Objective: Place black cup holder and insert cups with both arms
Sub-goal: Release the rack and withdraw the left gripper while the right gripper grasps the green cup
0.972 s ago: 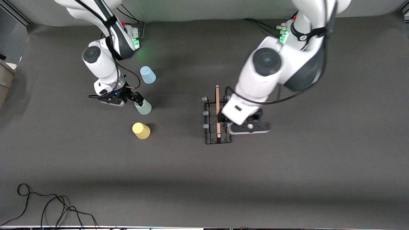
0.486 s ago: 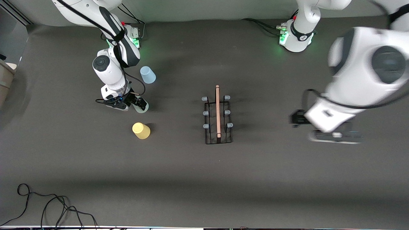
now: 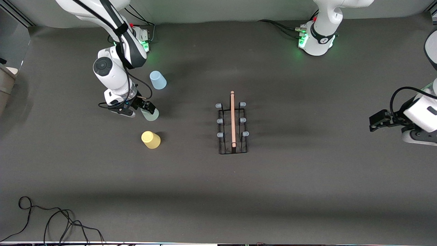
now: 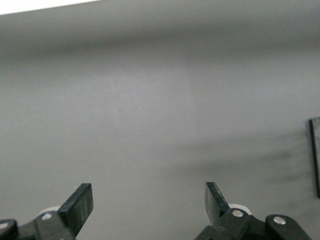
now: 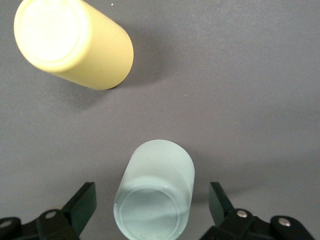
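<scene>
The fingers of my right gripper are on either side of the pale green cup, so my right gripper should close on the cup.
The black cup holder (image 3: 233,126) stands mid-table with its wooden rod handle on top and its pegs bare. My right gripper (image 3: 146,108) is low over the pale green cup (image 3: 151,115). In the right wrist view its open fingers (image 5: 80,202) flank the green cup (image 5: 155,192) with gaps on both sides. The yellow cup (image 3: 151,139) stands nearer the front camera than the green one and shows in the right wrist view (image 5: 72,42). The light blue cup (image 3: 158,80) stands farther back. My left gripper (image 3: 372,123) is open and empty above the left arm's end of the table; its view (image 4: 148,200) shows bare table.
Loose black cables (image 3: 51,222) lie at the near edge toward the right arm's end. The arm bases (image 3: 315,39) stand along the back of the table. A thin black edge (image 4: 314,155) shows at the side of the left wrist view.
My left arm has swung away from the cup holder to the left arm's end of the table, leaving the holder standing. My right gripper has stayed around the green cup.
</scene>
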Controlling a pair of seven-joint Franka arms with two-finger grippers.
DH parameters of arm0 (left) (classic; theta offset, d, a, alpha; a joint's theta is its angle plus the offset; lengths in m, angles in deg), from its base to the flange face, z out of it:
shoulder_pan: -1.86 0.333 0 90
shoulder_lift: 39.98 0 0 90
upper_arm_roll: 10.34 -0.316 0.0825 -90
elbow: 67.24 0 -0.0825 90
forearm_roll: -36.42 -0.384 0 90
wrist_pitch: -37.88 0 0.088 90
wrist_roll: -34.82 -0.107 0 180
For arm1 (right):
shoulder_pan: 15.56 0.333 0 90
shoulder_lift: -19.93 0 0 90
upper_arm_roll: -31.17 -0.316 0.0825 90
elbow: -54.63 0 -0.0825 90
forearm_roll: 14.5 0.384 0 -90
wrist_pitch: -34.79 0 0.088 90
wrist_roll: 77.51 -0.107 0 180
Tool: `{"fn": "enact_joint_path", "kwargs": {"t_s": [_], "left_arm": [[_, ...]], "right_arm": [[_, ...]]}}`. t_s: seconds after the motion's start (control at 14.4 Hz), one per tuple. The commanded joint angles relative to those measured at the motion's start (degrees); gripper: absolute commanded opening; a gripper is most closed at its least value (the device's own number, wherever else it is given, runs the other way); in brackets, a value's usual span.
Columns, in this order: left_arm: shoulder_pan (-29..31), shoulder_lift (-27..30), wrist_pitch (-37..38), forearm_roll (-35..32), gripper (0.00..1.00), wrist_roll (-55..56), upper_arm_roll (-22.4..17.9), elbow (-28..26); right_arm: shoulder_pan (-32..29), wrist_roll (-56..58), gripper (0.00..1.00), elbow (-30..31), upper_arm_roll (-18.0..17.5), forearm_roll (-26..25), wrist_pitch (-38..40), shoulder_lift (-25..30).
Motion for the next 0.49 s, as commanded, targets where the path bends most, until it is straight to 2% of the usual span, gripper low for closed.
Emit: {"fn": "enact_joint_path", "kwargs": {"t_s": [0.0,0.14,0.21,0.28,0.35,0.42], "left_arm": [[3.3,6.5,-2.0,-1.1,1.00,-3.5,0.9,-7.6],[4.6,5.5,5.0,-1.0,1.00,-3.5,0.8,-2.6],[4.7,5.1,7.8,-0.9,1.00,-3.5,0.8,-1.0],[4.7,5.4,8.9,-0.9,1.00,-3.5,0.8,-0.8],[4.7,5.9,9.4,-0.9,1.00,-3.5,0.9,-0.8],[4.6,6.0,10.2,-0.5,1.00,-3.5,1.0,-0.5]], "right_arm": [[1.2,-1.1,1.00,0.4,0.2,0.6,0.1,-0.2],[1.2,-1.1,1.00,0.3,0.2,0.6,0.1,-0.6],[1.2,-1.0,0.91,0.3,0.3,0.6,0.1,-0.8],[1.2,-1.1,0.54,0.2,0.2,0.6,0.2,-0.8],[1.2,-1.1,0.11,0.2,0.2,0.6,0.4,-0.6],[1.2,-1.1,0.00,0.1,0.2,0.6,0.8,-0.1]]}}
